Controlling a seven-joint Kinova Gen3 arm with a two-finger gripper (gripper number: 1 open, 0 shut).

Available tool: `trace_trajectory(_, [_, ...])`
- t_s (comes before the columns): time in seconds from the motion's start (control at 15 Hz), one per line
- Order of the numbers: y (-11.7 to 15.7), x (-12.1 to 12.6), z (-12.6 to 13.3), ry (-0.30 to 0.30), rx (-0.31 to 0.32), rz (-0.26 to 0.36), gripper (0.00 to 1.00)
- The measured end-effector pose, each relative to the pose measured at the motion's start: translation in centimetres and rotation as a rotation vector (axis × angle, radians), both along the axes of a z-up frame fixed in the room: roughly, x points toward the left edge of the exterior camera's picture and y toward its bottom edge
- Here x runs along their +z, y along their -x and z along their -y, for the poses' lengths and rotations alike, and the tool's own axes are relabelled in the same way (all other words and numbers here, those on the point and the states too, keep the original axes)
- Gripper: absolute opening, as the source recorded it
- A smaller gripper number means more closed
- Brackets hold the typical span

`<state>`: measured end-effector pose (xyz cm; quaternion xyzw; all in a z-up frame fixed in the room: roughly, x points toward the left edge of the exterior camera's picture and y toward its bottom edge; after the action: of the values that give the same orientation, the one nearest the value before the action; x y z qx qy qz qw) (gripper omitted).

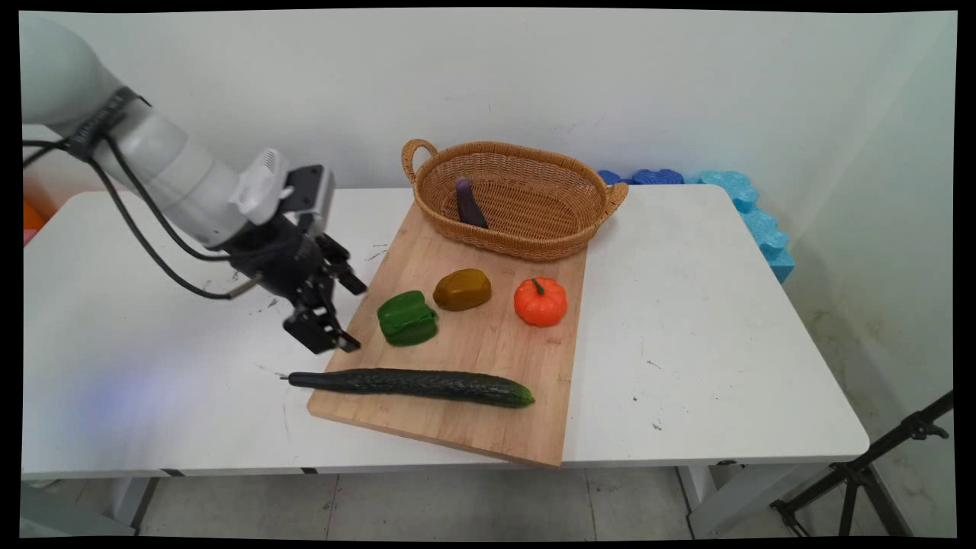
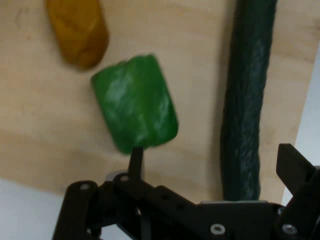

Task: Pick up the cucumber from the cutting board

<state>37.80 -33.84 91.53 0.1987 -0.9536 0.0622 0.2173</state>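
Note:
I need to grab the long dark green cucumber by its middle [image 1: 412, 383] with my gripper next, and then I will put the cucumber in the wicker basket [image 1: 531, 203] with the eggplant.
My gripper [image 1: 352, 315] hangs open just left of the wooden cutting board [image 1: 488, 358], nothing between its fingers. Nearest to it is a green pepper [image 1: 408, 318] on the board, a short gap to its right. In the hand view the gripper [image 2: 215, 162] points at the cucumber, with one fingertip [image 2: 136, 156] just short of the green pepper. A long dark cucumber [image 1: 415, 384] lies along the board's near edge, below the gripper; the hand view has this cucumber [image 2: 247, 100] at the right. A yellow-brown pepper [image 1: 462, 290] [image 2: 78, 30] and an orange pumpkin [image 1: 540, 301] sit farther right.
A wicker basket [image 1: 534, 248] stands at the board's far end with a purple eggplant [image 1: 470, 203] inside. Blue foam pieces [image 1: 755, 217] line the table's back right corner. A black tripod [image 1: 862, 473] stands on the floor at the right.

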Motion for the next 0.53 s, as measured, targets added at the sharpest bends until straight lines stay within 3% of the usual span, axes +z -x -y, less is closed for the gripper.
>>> trace_trajectory(0.53, [6.7, -2.7, -0.1, 0.019, -0.118, -0.013, 1.0])
